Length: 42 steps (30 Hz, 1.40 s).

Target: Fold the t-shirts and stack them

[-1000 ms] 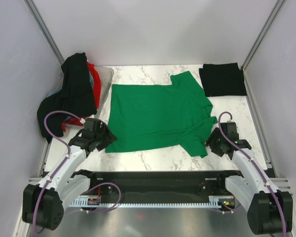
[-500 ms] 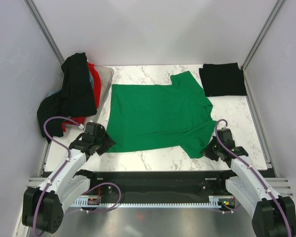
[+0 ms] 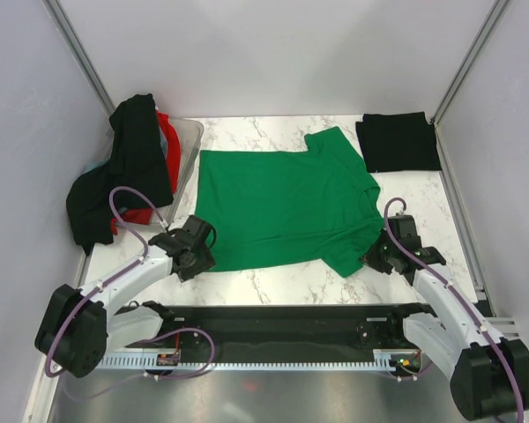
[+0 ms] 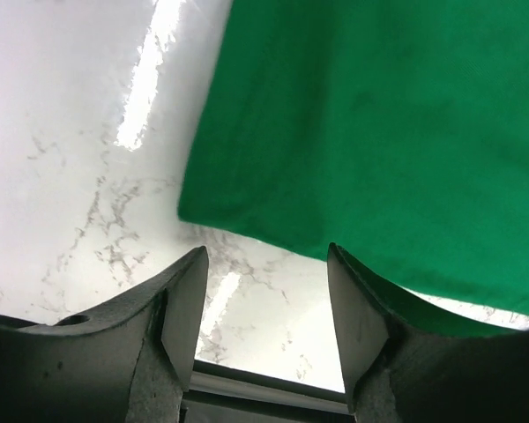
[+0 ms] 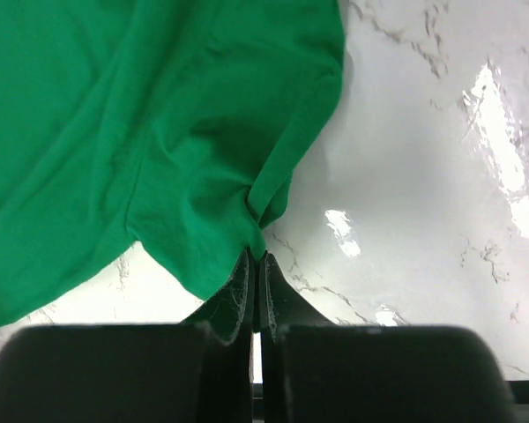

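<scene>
My left gripper should next grab the green t-shirt's near corner (image 3: 207, 267) (image 4: 204, 210), opposite the held sleeve, to fold the t-shirt's near side over evenly.
A bright green t-shirt (image 3: 282, 207) lies spread flat on the marble table, its near sleeve at the right front. My right gripper (image 3: 376, 257) is shut on the edge of that sleeve (image 5: 247, 220), the fabric bunched at the fingertips. At the shirt's near left corner (image 4: 238, 211) my left gripper (image 3: 197, 256) stands open, with only bare marble between its fingers (image 4: 185, 308). A folded black t-shirt (image 3: 397, 141) rests at the far right. More black and red t-shirts (image 3: 128, 172) hang over a tub at the left.
The translucent plastic tub (image 3: 187, 150) sits at the far left, draped with clothes. Grey walls close in the table on three sides. A black rail (image 3: 282, 322) runs along the near edge between the arm bases.
My right gripper has shut on the green sleeve's edge. My left gripper has swung right, from beside the shirt to its near left corner, still open.
</scene>
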Tool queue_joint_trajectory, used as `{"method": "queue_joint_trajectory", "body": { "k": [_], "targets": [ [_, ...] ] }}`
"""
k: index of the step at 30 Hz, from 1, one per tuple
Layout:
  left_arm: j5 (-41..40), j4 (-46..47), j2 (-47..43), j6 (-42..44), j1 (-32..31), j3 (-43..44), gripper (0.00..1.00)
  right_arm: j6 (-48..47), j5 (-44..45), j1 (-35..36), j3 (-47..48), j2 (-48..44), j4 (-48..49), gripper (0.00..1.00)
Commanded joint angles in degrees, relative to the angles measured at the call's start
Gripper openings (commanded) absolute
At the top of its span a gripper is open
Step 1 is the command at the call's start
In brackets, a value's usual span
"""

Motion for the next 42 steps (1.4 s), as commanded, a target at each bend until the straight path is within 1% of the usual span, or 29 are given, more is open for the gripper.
{"method": "queue_joint_trajectory", "body": {
  "k": [1,5,10,13,15,17,20,22,23,28,29,30,32,33,34,36,38,42],
  "targets": [
    [-6.98,-3.85,1.05,-7.99,-3.32,2.38,0.64,-1.86,1.66,0.41,3.79,2.47,0.6,0.0],
    [-9.7,-3.5,-0.18,-9.06,-3.32,0.79,0.65,-2.12,1.57,0.32,3.97,1.94,0.87,0.0],
    [-12.17,-3.06,-5.01,-12.31,-3.14,-0.96,0.68,-2.83,1.84,0.32,3.35,1.77,0.6,0.0],
    [-12.09,-2.88,-4.75,-13.19,-1.74,-2.46,0.69,-3.0,1.84,0.41,3.18,1.59,0.69,0.0],
    [-11.12,-1.13,-4.75,-13.28,-0.42,-3.77,0.7,-3.18,1.84,0.41,3.0,1.41,0.61,0.0],
    [-10.42,0.28,-4.49,-13.02,0.11,-4.83,0.68,-3.27,1.92,0.32,2.74,1.33,0.52,0.0],
    [-9.71,2.12,-2.74,-12.58,0.81,-5.1,0.61,-3.27,1.75,0.41,2.56,1.06,0.52,0.0],
    [-9.18,3.96,-1.59,-12.05,1.25,-5.1,0.52,-3.36,1.75,0.32,2.56,0.8,0.34,0.0],
    [-8.22,5.8,-0.63,-10.83,1.77,-5.27,0.46,-3.62,1.75,0.41,2.56,0.54,-0.01,0.0],
    [-7.16,7.93,0.61,-9.41,2.39,-5.1,0.34,-3.88,2.1,0.41,2.47,-0.34,-0.88,0.0],
    [-7.25,8.45,0.44,-9.06,2.57,-5.1,0.29,-3.8,2.01,0.32,2.56,-0.52,-0.98,0.0],
    [-7.07,8.89,0.0,-8.19,2.57,-5.1,0.22,-3.88,1.49,0.41,2.65,-0.61,-1.24,0.0],
    [-7.07,9.25,-0.53,-7.13,2.75,-4.49,0.12,-3.53,0.52,0.32,3.09,-1.22,-2.03,0.0],
    [-6.99,9.16,-0.97,-5.91,2.75,-4.22,0.04,-3.27,0.17,0.41,3.35,-1.57,-2.38,0.0],
    [-6.72,8.81,-2.45,-5.55,2.66,-3.96,0.02,-3.09,-0.7,0.41,3.61,-2.1,-3.69,0.0],
    [-5.67,7.06,-4.74,-5.02,2.83,-3.34,0.02,-2.74,-1.41,0.32,4.76,-4.12,-5.45,0.0],
    [-4.44,5.48,-9.22,-4.58,3.18,-2.29,0.02,-2.74,-2.47,0.41,5.81,-6.48,-7.91,0.0],
    [-2.95,-1.54,-15.99,-2.48,4.41,1.22,0.02,-3.0,-3.88,0.41,7.83,-8.95,-12.66,0.0]
  ]
}}
